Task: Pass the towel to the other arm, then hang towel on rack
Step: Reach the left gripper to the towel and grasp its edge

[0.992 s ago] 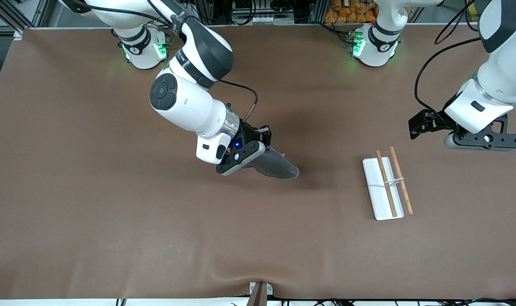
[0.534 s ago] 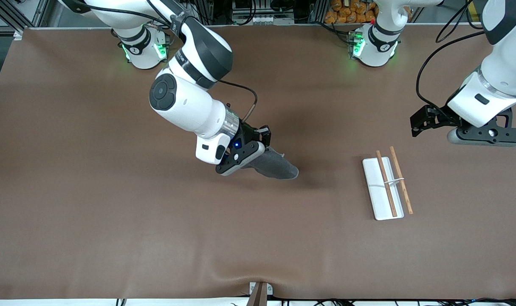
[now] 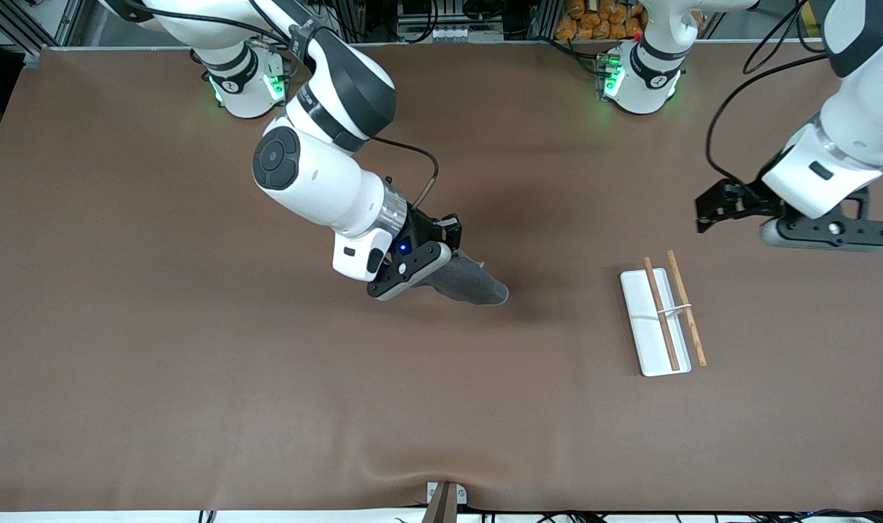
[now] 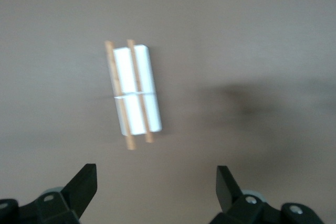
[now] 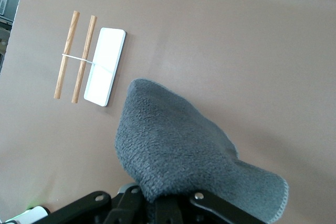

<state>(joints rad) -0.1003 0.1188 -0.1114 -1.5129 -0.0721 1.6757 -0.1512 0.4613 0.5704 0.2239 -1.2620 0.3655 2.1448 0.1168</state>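
My left gripper will next take hold of the dark grey towel by its loose hanging end [image 3: 486,287], so that it can carry the towel over for the rack [image 3: 662,312].
My right gripper [image 3: 441,263] is shut on the dark grey towel [image 3: 472,285] and holds it above the middle of the table; the cloth hangs out toward the rack. In the right wrist view the towel [image 5: 178,150] fills the middle and the fingers show at the bottom. The rack [image 3: 662,312], a white tray base with two brown rods, lies toward the left arm's end; it also shows in the right wrist view [image 5: 89,61] and the left wrist view [image 4: 134,92]. My left gripper [image 3: 705,212] is open and empty, up in the air near the rack; its fingertips [image 4: 84,182] stand wide apart.
The brown table cover [image 3: 194,363] spreads all round. A small bracket [image 3: 445,497] sits at the table edge nearest the front camera. Both arm bases [image 3: 245,80] stand along the edge farthest from it.
My left gripper has risen slightly and drifted a little toward the table's middle. My right gripper with the towel has barely moved.
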